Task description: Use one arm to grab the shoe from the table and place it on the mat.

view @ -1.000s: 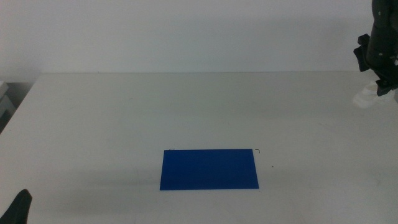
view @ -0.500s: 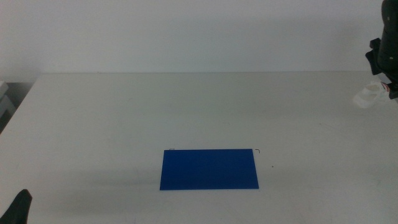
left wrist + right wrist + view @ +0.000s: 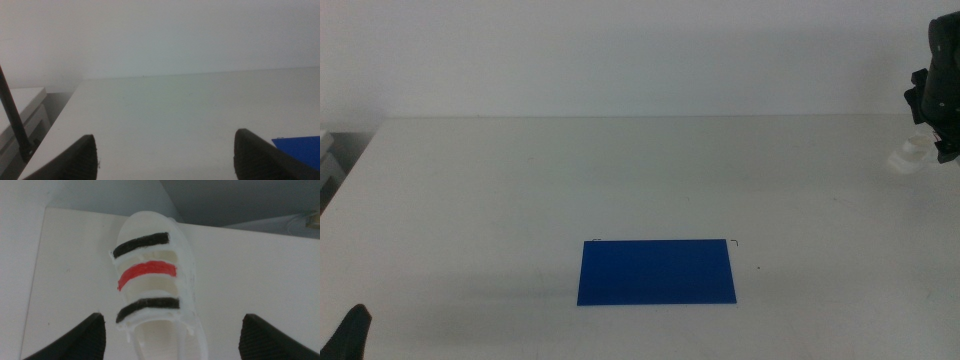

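Note:
My right gripper will grab the shoe around its middle next, by the rear black strap (image 3: 150,309). The shoe is long from toe (image 3: 146,226) to open heel.
The deep-blue mat (image 3: 657,271) lies flat on the white table (image 3: 620,170), near its front middle. The small white shoe (image 3: 908,155) with black and red straps stands at the table's far right edge, mostly hidden by the right arm (image 3: 938,85) above it. In the right wrist view the shoe (image 3: 150,280) lies between and just beyond the jaws of my right gripper (image 3: 170,335), which is open and wide apart. My left gripper (image 3: 165,155) is open and empty, waiting at the table's front left corner (image 3: 350,335). A corner of the mat (image 3: 300,150) shows in the left wrist view.
A pale wall rises behind the table. A white box (image 3: 22,107) and a thin black cable (image 3: 12,115) stand off the table's left edge. The shoe sits close to the table's right rear corner.
The right arm has shifted right toward the picture's edge and now stands over the shoe. The mat and the left gripper have not moved.

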You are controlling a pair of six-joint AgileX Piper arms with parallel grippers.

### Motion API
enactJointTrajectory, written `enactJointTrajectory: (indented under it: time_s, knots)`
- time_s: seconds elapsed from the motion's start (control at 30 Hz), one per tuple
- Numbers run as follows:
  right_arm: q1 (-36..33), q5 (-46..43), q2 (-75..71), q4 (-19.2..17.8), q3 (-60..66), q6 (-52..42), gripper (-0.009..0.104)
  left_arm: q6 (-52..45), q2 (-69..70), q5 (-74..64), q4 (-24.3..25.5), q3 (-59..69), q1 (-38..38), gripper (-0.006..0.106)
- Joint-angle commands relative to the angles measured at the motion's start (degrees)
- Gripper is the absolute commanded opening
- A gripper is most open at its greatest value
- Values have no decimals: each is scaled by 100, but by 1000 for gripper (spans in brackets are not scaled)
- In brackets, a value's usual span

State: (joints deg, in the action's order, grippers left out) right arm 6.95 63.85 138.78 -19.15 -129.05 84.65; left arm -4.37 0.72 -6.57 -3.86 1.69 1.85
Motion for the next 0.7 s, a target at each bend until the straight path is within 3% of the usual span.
enactJointTrajectory:
  time_s: [0.0, 0.53, 0.67]
  knots:
    - [45, -189, -374, -219, -183, 1, 87, 27, 58, 474, -55, 40, 26, 94]
    - [85, -631, -23, -227, -232, 199, 87, 27, 58, 474, -55, 40, 26, 94]
    - [85, -631, 16, -210, -232, 268, 81, 27, 58, 474, -55, 40, 26, 94]
